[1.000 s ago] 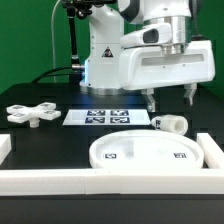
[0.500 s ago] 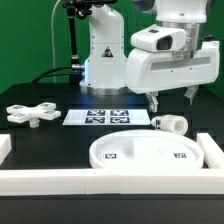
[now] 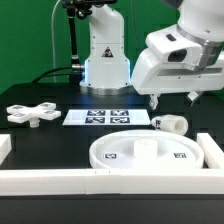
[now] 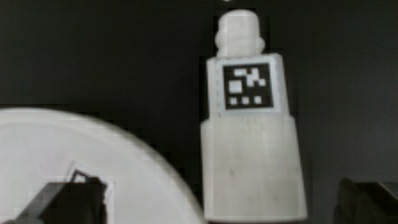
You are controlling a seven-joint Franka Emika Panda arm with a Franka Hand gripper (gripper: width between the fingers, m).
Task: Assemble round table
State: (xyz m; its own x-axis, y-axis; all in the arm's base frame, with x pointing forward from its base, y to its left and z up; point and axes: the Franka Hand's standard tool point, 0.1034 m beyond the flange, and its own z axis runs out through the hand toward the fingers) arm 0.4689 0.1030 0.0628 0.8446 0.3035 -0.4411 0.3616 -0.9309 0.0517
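My gripper grabs the leg by its wide plain end (image 3: 174,124) next, so the leg's narrow tip stays free to enter the disc (image 3: 145,154).
The large white round disc (image 3: 145,154) lies flat at the front of the black table, with small tags on its face. The short white cylindrical leg (image 3: 170,125) lies on its side just behind the disc, toward the exterior view's right. The cross-shaped base (image 3: 31,114) lies at the exterior view's left. My gripper (image 3: 172,99) hangs open and empty above the leg, not touching it. In the wrist view the leg (image 4: 249,130) with its tag lies between my dark fingertips (image 4: 68,200), and the disc's rim (image 4: 107,160) curves beside it.
The marker board (image 3: 107,117) lies flat behind the disc, in front of the robot's white base (image 3: 104,60). White border rails (image 3: 60,181) run along the table's front and the exterior view's right side.
The arm has swung toward the exterior view's right and tilted. The gripper has shifted slightly right, staying open above the leg. The parts have not moved.
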